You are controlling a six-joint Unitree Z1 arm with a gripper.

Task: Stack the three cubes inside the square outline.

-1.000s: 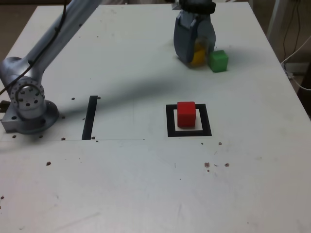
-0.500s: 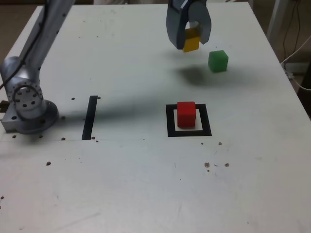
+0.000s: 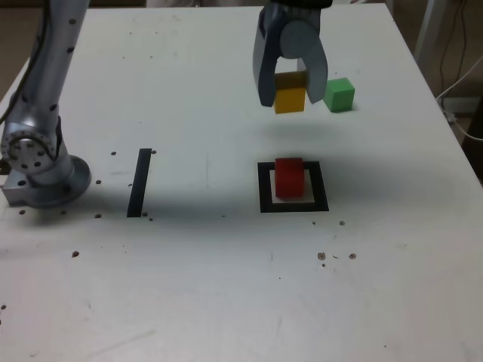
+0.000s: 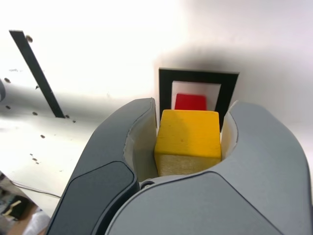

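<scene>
My gripper keeps hold of the yellow cube (image 3: 289,98) for now; it needs to move about 6 cm across, over the red cube (image 3: 289,176), and about 7 cm down before it lets go. The yellow cube hangs high and well short of the red cube in the exterior view.
My gripper (image 3: 290,98) hangs in the air, shut on the yellow cube (image 3: 289,98), which fills the space between the jaws in the wrist view (image 4: 188,142). The red cube (image 3: 289,176) stands inside the square outline (image 3: 293,204) on the white table, below and nearer the camera than the gripper. In the wrist view the red cube (image 4: 190,102) shows just past the yellow one, within the square outline (image 4: 198,76). The green cube (image 3: 339,94) rests on the table just to the exterior view's right of the gripper, apart from it.
A straight black tape strip (image 3: 139,182) lies on the table towards the exterior view's left, near the arm's base (image 3: 38,170). Small dark specks dot the table surface. Cables hang past the table's edge on the exterior view's right (image 3: 460,75).
The gripper has lifted the yellow cube off the table beside the green cube and carried it nearer the square outline. The red and green cubes have not moved.
</scene>
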